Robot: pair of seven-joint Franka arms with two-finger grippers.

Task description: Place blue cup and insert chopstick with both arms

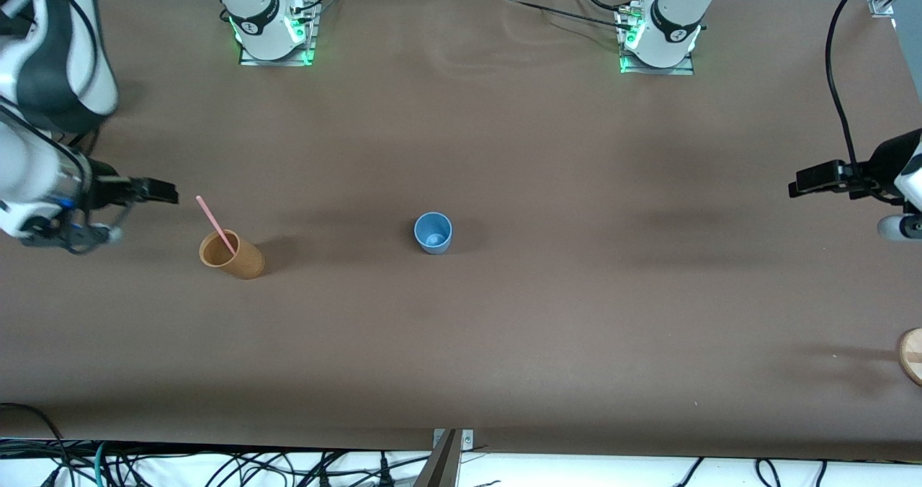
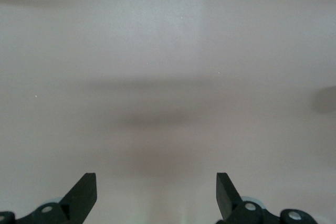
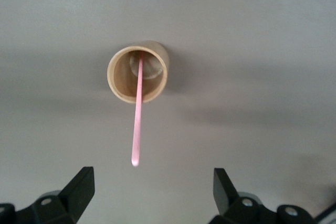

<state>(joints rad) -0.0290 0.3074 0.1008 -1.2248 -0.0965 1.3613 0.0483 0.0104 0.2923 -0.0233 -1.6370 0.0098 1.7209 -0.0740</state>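
The pink chopstick needs to go into the blue cup, so my right gripper should grab it by its exposed upper end (image 1: 202, 202) next.
The light-blue cup (image 1: 433, 233) stands upright and empty near the middle of the table. The pink chopstick (image 1: 215, 223) leans inside the tan cup (image 1: 232, 254), which stands toward the right arm's end. My right gripper (image 1: 167, 191) is open and empty, up in the air beside the tan cup at that end. In the right wrist view the tan cup (image 3: 137, 72) and the chopstick (image 3: 137, 124) lie ahead of the open right gripper (image 3: 152, 187). My left gripper (image 1: 798, 184) is open and empty over the left arm's end of the table. The left wrist view shows only bare table ahead of the open left gripper (image 2: 156, 190).
A brown cloth (image 1: 576, 314) covers the table. A round wooden piece (image 1: 912, 354) lies at the edge at the left arm's end, nearer to the front camera. Cables hang along the table's front edge.
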